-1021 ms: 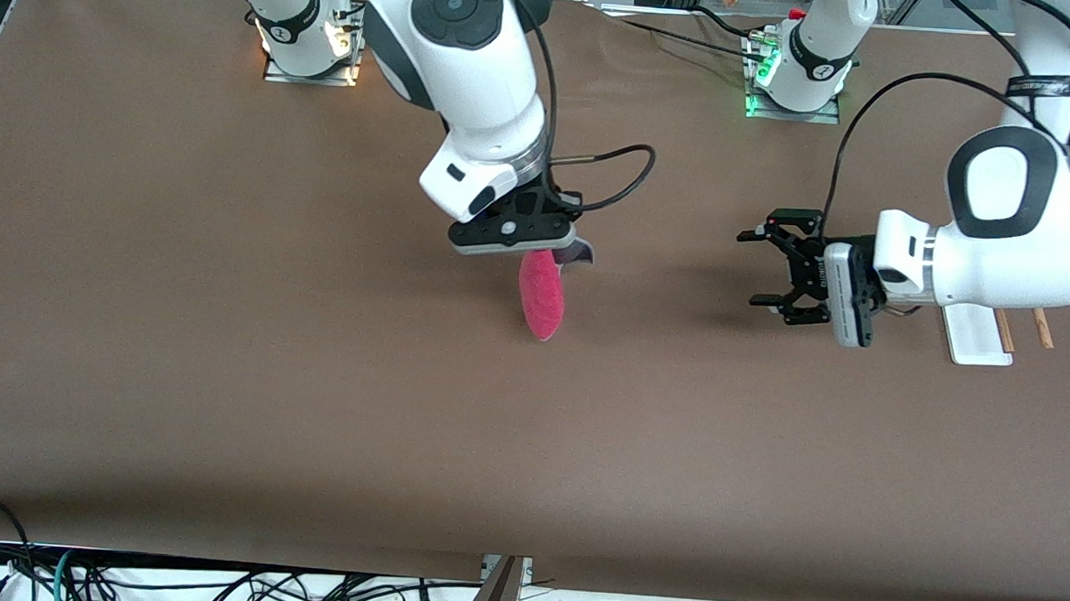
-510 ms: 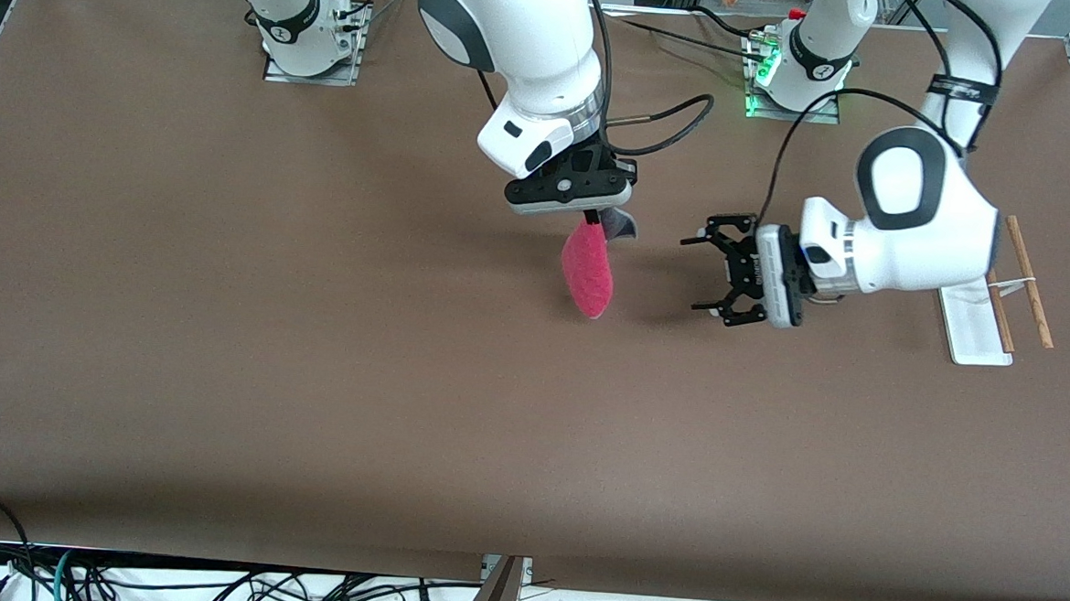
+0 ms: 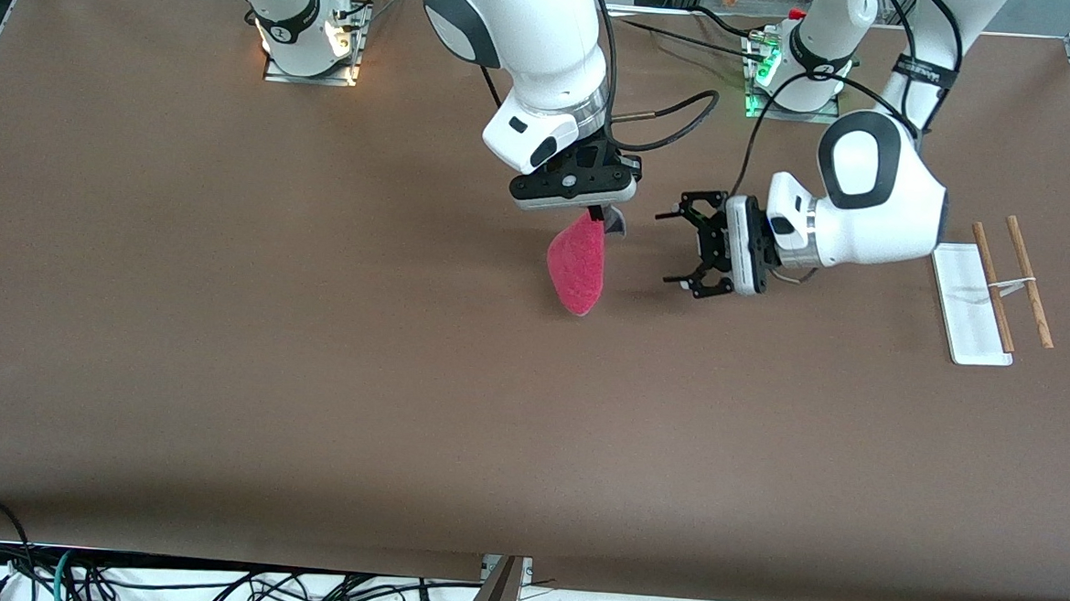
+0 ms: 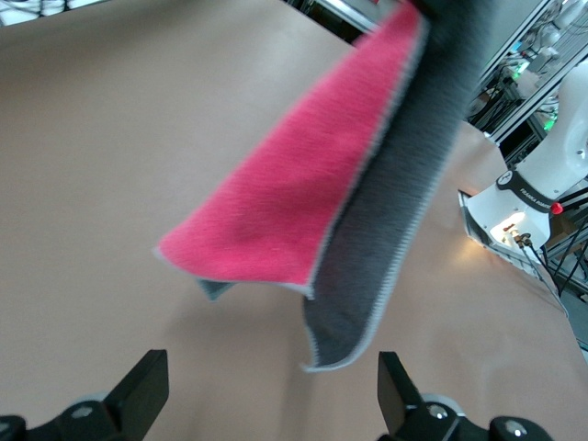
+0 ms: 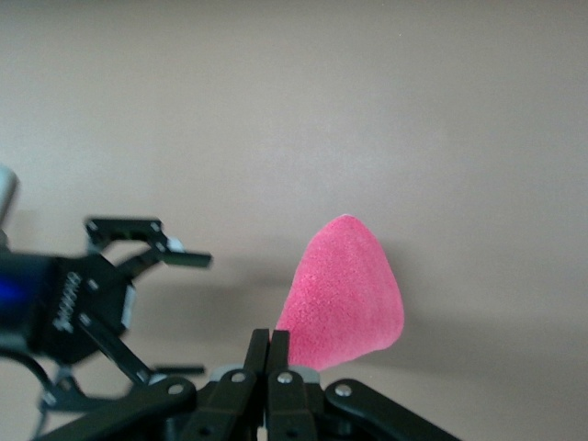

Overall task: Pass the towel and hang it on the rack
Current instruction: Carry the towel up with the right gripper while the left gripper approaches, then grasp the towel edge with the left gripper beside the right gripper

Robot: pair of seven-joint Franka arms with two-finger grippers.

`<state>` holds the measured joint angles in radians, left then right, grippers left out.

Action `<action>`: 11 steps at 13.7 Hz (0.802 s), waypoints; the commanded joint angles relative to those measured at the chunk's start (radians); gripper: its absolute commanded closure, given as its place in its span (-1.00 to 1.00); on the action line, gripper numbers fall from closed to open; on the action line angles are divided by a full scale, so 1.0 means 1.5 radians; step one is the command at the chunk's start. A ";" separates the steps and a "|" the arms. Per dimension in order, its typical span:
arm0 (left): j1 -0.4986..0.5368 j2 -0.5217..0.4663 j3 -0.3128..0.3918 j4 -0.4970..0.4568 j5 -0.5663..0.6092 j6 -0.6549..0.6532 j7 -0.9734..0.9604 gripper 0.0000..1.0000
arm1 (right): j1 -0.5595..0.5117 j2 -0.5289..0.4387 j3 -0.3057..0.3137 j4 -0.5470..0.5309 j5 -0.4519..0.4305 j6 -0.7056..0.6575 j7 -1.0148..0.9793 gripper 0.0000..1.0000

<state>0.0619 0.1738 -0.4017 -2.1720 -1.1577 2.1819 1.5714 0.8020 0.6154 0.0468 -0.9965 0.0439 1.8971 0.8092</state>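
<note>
I will grab the towel by its hanging corner point(image 3: 577, 303) next with my left gripper, to hang the towel on the rack point(image 3: 970, 305).
The pink-red towel point(image 3: 576, 268) hangs from my right gripper point(image 3: 597, 216), which is shut on its top edge above the middle of the table. In the right wrist view the towel point(image 5: 346, 296) hangs past the closed fingertips of the right gripper point(image 5: 278, 342). My left gripper point(image 3: 681, 250) is open, turned sideways toward the towel, a short gap from it, and also shows in the right wrist view point(image 5: 147, 308). In the left wrist view the towel point(image 4: 294, 197), pink with a grey back, hangs ahead of the open left gripper point(image 4: 271, 404). The rack point(image 3: 970, 305) stands at the left arm's end of the table.
The rack's two brown rods point(image 3: 1012, 282) are held up above its white base, joined by a white tie. The right arm's base point(image 3: 306, 37) and the left arm's base point(image 3: 799, 76) stand along the table's back edge. Cables lie below the front edge point(image 3: 209, 586).
The right gripper carried the towel toward the left arm's end of the table. The left gripper moved toward the towel, staying open, and uncovered the rack.
</note>
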 commanded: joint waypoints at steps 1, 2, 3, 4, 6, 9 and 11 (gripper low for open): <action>0.000 -0.041 -0.085 -0.067 -0.065 0.116 0.035 -1.00 | 0.005 -0.004 -0.006 0.004 0.008 0.001 0.007 1.00; 0.000 -0.040 -0.112 -0.074 -0.089 0.158 0.036 -1.00 | 0.005 -0.004 -0.006 0.004 0.008 0.001 0.007 1.00; 0.000 -0.040 -0.129 -0.076 -0.099 0.178 0.036 -1.00 | 0.005 -0.004 -0.006 0.004 0.009 0.001 0.007 1.00; 0.000 -0.040 -0.135 -0.077 -0.100 0.180 0.036 -1.00 | 0.005 -0.004 -0.005 0.004 0.008 0.001 0.008 1.00; 0.000 -0.040 -0.137 -0.078 -0.100 0.184 0.054 -0.03 | 0.005 -0.004 -0.005 0.004 0.008 0.001 0.007 1.00; 0.000 -0.037 -0.137 -0.079 -0.100 0.194 0.056 1.00 | 0.005 -0.004 -0.005 0.004 0.008 0.005 0.007 1.00; 0.001 -0.037 -0.136 -0.079 -0.100 0.194 0.056 1.00 | 0.005 -0.004 -0.005 0.004 0.008 0.005 0.007 1.00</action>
<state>0.0554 0.1439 -0.6025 -2.2716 -1.2792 2.4661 1.6195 0.8020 0.6154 0.0466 -0.9965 0.0439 1.9043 0.8092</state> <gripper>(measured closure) 0.674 0.982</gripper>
